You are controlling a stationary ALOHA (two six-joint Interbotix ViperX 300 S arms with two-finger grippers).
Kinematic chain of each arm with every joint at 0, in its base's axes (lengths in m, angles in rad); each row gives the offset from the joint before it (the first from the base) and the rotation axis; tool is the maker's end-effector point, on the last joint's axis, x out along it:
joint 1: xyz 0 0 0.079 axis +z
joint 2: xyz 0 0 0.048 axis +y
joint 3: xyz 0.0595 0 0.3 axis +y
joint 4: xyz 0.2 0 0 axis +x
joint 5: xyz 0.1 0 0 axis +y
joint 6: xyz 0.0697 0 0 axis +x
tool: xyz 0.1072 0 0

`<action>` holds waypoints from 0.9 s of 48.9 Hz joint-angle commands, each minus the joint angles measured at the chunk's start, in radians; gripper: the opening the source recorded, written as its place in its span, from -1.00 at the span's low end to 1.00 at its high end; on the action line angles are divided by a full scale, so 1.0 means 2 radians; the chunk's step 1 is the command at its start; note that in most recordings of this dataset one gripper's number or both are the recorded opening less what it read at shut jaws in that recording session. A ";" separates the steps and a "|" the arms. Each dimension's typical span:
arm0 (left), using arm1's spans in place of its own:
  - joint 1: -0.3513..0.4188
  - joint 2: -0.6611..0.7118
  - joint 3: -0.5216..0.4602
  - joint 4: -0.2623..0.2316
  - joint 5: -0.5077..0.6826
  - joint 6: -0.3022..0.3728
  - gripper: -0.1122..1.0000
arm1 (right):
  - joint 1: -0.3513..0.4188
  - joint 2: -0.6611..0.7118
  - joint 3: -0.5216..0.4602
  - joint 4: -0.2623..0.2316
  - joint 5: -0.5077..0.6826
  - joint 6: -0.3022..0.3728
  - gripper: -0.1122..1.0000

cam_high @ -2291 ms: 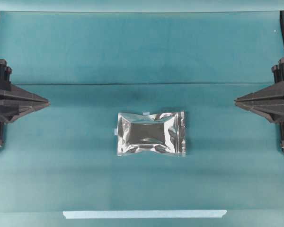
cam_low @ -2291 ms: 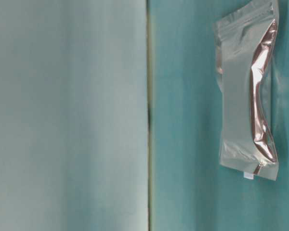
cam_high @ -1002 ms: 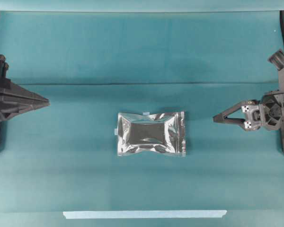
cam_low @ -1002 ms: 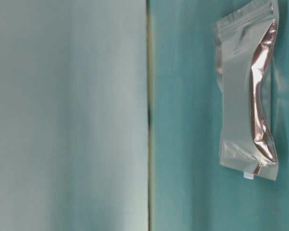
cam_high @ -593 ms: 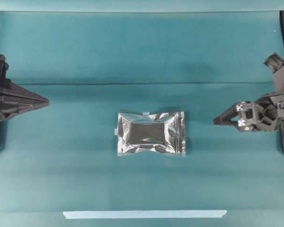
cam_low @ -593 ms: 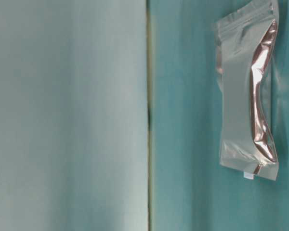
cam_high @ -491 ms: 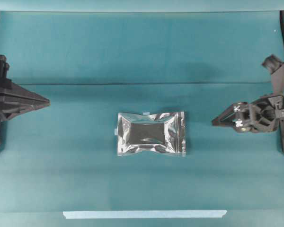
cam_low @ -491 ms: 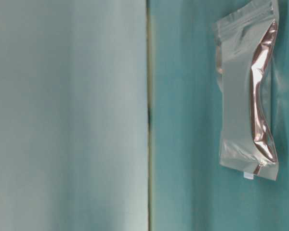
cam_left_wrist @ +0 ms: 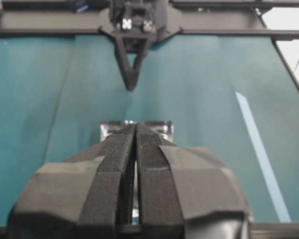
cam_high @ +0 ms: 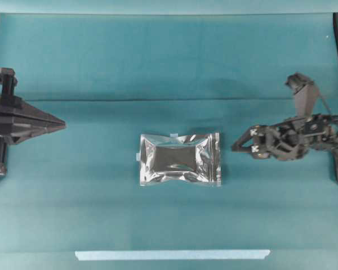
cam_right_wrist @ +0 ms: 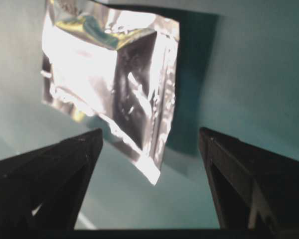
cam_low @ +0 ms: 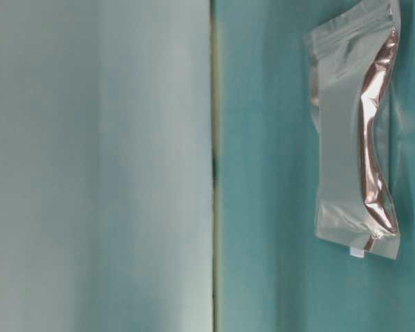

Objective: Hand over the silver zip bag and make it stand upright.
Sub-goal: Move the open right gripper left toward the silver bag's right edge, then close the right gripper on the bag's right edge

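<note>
The right gripper grabs the silver zip bag (cam_high: pixel 180 159) by its short end with the zip strip next, to hand it over.
The silver zip bag (cam_high: pixel 180 159) lies flat in the middle of the teal cloth, its zip strip at the right end. It also shows in the table-level view (cam_low: pixel 349 138). My right gripper (cam_high: pixel 236 147) is a short way right of the bag, open and apart from it. In the right wrist view its jaws (cam_right_wrist: pixel 150 132) stand wide, with the bag's (cam_right_wrist: pixel 109 74) near corner just ahead between them. My left gripper (cam_high: pixel 63 125) is far to the left, shut on nothing. Its closed fingers (cam_left_wrist: pixel 135 127) point at the bag (cam_left_wrist: pixel 162 127), mostly hidden behind them.
A pale blue tape strip (cam_high: pixel 172 255) lies along the front edge and shows at the right in the left wrist view (cam_left_wrist: pixel 259 154). A crease in the cloth (cam_high: pixel 169 100) runs across behind the bag. Black arm frames stand at both side edges.
My right arm has reached left toward the bag, and its gripper has opened and turned. My left gripper has edged slightly right, still shut. The bag has not moved.
</note>
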 commanded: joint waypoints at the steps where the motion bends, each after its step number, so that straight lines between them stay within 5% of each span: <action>1: -0.001 0.002 -0.013 0.001 0.002 -0.001 -0.80 | 0.008 0.024 -0.004 0.001 -0.026 0.014 0.79; 44: -0.001 0.000 -0.012 0.001 0.014 -0.002 -0.80 | 0.015 0.175 -0.084 0.003 -0.089 0.024 0.79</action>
